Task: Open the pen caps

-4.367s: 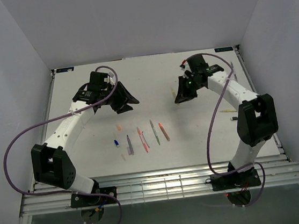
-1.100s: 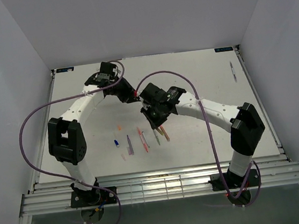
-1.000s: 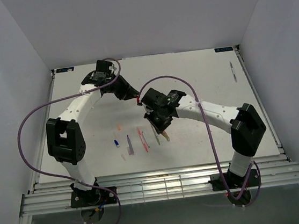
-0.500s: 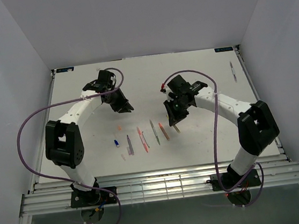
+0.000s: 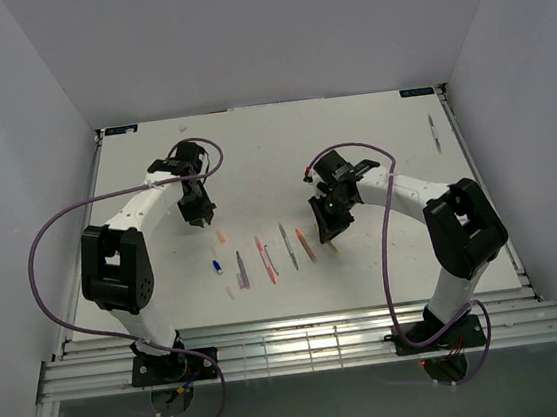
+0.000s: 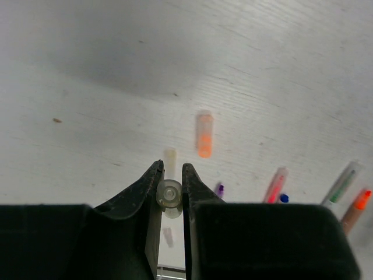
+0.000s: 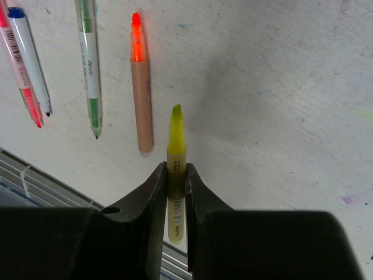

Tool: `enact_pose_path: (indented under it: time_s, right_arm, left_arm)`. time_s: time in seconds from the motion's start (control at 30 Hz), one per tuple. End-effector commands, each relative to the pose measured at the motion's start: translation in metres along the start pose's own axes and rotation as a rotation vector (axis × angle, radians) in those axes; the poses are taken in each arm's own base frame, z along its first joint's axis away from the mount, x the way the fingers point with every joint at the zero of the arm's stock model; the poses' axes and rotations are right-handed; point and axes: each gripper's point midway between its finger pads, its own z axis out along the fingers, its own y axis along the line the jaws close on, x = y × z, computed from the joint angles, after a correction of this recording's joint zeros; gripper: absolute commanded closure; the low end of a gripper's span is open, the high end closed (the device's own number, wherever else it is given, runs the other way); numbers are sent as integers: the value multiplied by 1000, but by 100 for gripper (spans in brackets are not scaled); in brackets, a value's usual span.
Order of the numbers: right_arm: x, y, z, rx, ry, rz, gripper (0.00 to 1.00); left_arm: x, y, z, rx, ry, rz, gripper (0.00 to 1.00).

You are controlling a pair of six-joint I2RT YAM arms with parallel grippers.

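The pale pen cap hangs end-on above the table and would drop loose onto it, so it is too early for my left gripper to open. I should lower my left gripper about 6 cm and move it about 2 cm to the left first, then let go of the cap.
My left gripper (image 5: 201, 221) (image 6: 170, 185) is shut on a pale, see-through pen cap (image 6: 170, 194), seen end-on between the jaws above the table. The right gripper (image 5: 326, 233) (image 7: 176, 172) is shut on the yellow pen (image 7: 176, 153), whose bare tip points away from the jaws. The two grippers are well apart. An orange pen cap (image 5: 220, 236) (image 6: 204, 135) and a blue pen cap (image 5: 218, 267) lie loose on the table. An uncapped orange pen (image 7: 141, 87) (image 5: 306, 245) lies just left of the yellow one.
A row of pens lies between the arms: purple (image 5: 242, 270), red (image 5: 263, 256) and green (image 5: 287, 246) (image 7: 89, 70). Another pen (image 5: 434, 133) lies alone at the far right. The table's metal front rail (image 5: 295, 353) runs along the near edge.
A second ago the two grippers met over the middle; they have pulled apart. The left one has swung down-left with the cap, and the right one carries the yellow pen beside the row.
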Motion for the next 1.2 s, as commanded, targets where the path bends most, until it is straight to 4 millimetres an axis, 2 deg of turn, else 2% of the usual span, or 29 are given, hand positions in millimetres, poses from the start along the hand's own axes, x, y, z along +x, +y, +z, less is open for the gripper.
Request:
enact_pose_path:
  time_s: [0.0, 0.13, 0.27, 0.53, 0.83, 1.17]
  right_arm:
    - [-1, -8, 7, 14, -5, 7, 92]
    - [-2, -11, 14, 15, 1, 6, 91]
    - [-3, -11, 17, 4, 6, 2, 89]
    - [0, -9, 24, -20, 24, 6, 84]
    - [-2, -7, 26, -35, 29, 12, 76]
    - [-2, -7, 30, -33, 40, 18, 70]
  left_arm:
    - [-10, 33, -4, -108, -66, 15, 93]
    - [-9, 40, 8, -133, -46, 23, 93]
    - [-11, 35, 18, -116, -30, 40, 93]
    - [-3, 30, 44, -114, 30, 49, 87]
    - [1, 22, 55, -84, 61, 47, 77]
    - [18, 24, 67, -78, 107, 45, 65]
